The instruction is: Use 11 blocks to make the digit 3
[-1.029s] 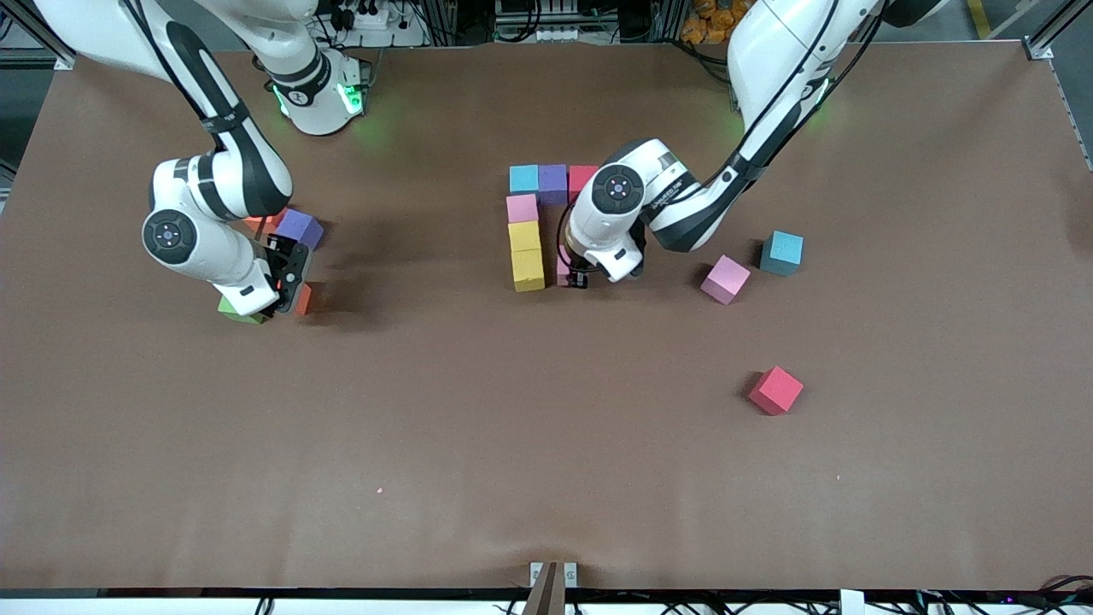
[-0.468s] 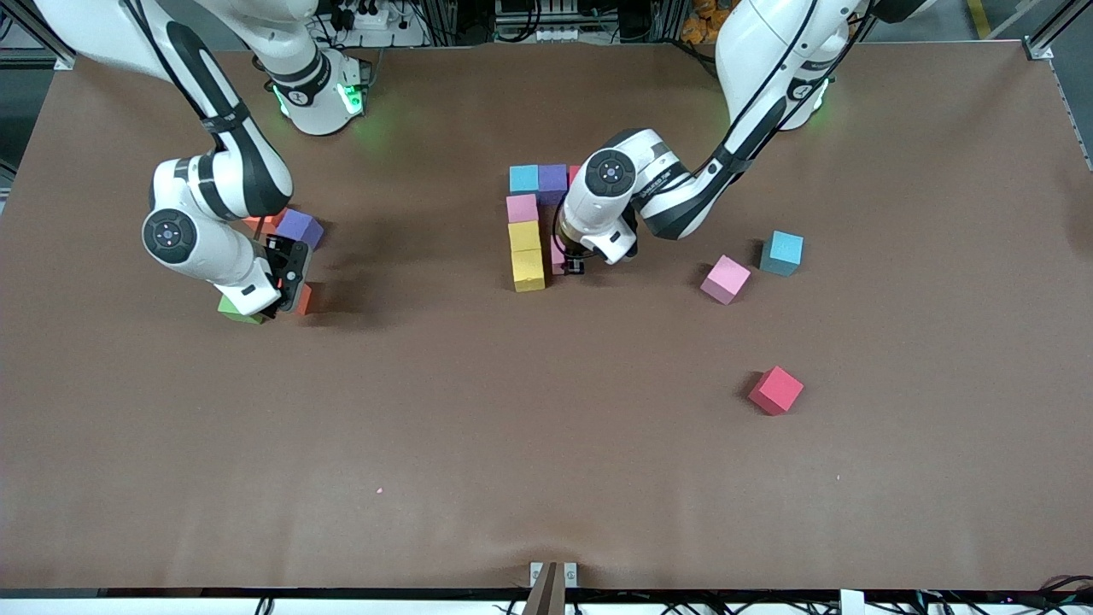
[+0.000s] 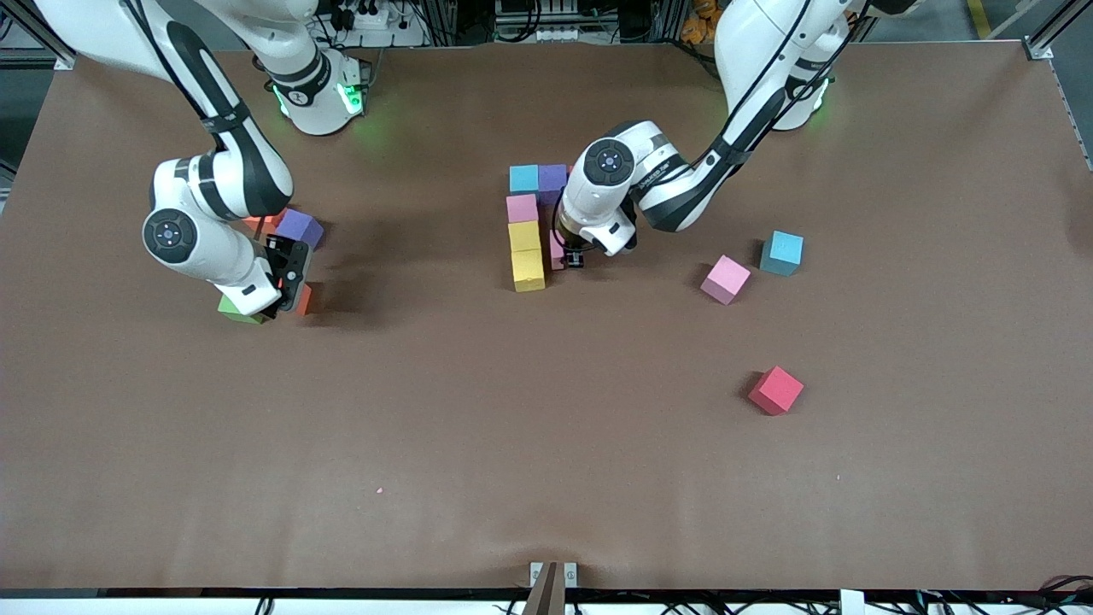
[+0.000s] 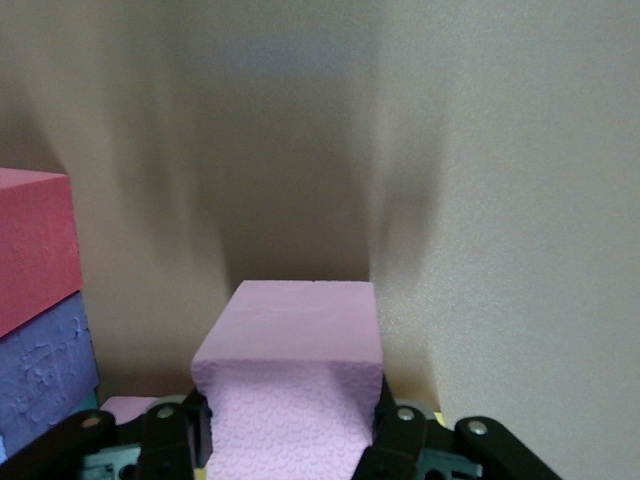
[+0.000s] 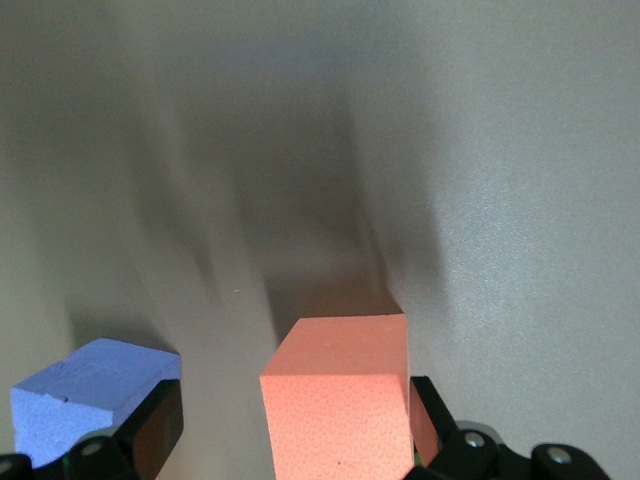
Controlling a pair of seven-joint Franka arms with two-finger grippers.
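Observation:
I should extend the digit 3 below the yellow blocks next, so I should grip the orange block (image 3: 305,299) by its opposite sides with my right gripper.
At the table's middle stand the joined blocks: light blue (image 3: 523,178), purple (image 3: 552,177), pink (image 3: 522,207) and two yellow (image 3: 526,253). My left gripper (image 3: 572,256) is shut on a pink block (image 3: 557,251) (image 4: 295,400), held low beside the yellow ones. In the left wrist view a red block (image 4: 30,240) and the purple block (image 4: 40,370) show past it. My right gripper (image 3: 286,286) (image 5: 295,428) stands open around an orange block (image 3: 305,299) (image 5: 340,400). Loose pink (image 3: 726,278), light blue (image 3: 782,252) and red (image 3: 776,389) blocks lie toward the left arm's end.
A green cube (image 3: 237,311) sits partly under the right gripper. Another purple block (image 3: 299,228) (image 5: 90,395) lies beside the right arm, with an orange-red bit (image 3: 259,224) showing next to it. Bare brown table (image 3: 546,444) spreads nearer the front camera.
The left gripper has carried the pink block closer to the yellow blocks and a little farther from the front camera. The right arm has not moved.

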